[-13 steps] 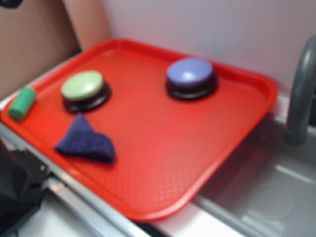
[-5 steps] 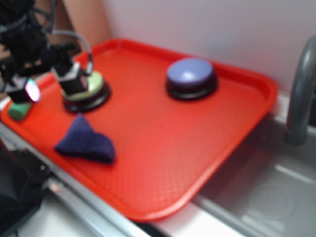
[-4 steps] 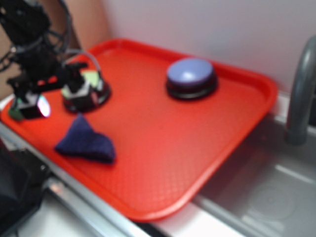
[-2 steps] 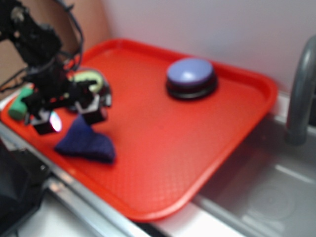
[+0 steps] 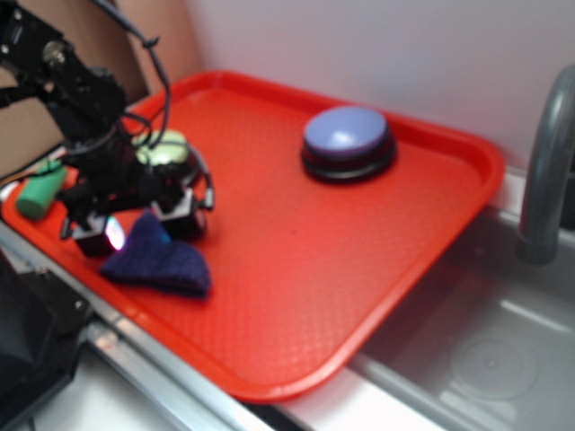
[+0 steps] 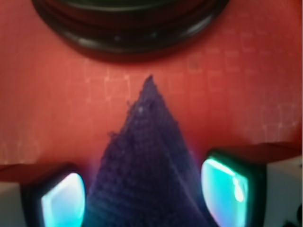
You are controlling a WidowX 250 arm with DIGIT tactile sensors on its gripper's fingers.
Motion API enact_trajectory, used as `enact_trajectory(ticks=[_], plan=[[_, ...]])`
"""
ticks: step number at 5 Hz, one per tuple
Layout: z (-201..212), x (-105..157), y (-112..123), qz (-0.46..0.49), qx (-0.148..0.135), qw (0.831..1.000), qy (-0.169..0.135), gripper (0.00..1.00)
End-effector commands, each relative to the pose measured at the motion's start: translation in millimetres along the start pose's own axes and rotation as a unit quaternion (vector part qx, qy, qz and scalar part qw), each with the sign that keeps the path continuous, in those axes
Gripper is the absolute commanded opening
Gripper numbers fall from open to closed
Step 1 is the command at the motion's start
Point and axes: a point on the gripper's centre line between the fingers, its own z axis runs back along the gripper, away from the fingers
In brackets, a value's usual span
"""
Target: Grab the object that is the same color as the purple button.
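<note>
My gripper's fingers stand beside the dark purple knitted cloth, low over the red tray, so it is time to close now. Closing now would catch the cloth.
The object, a dark purple-navy knitted cloth, lies limp on the red tray near its front left edge. My gripper stands open low over the cloth's pointed far end, one glowing finger on each side of it, with small gaps between pads and cloth. The purple button sits at the tray's back right, well away from the gripper.
A light green dome button on a black base stands just behind the gripper. A green cylinder rests on the tray's left rim. A grey faucet pipe and sink basin lie right.
The arm has come in from the left, passed over the green button and dropped toward the cloth; its open fingers now straddle the cloth's tip. The cloth and buttons have not moved.
</note>
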Motion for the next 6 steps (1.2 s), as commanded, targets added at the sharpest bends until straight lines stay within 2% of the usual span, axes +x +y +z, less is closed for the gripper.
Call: enact_trajectory(ticks=[1, 4, 6], plan=[[-3, -1, 1, -0.008, -0.007, 1.0, -0.014, 0.0], [2, 2, 4, 0.005, -0.008, 1.0, -0.022, 0.0], [25, 5, 4, -0.004, -0.006, 1.0, -0.027, 0.0]])
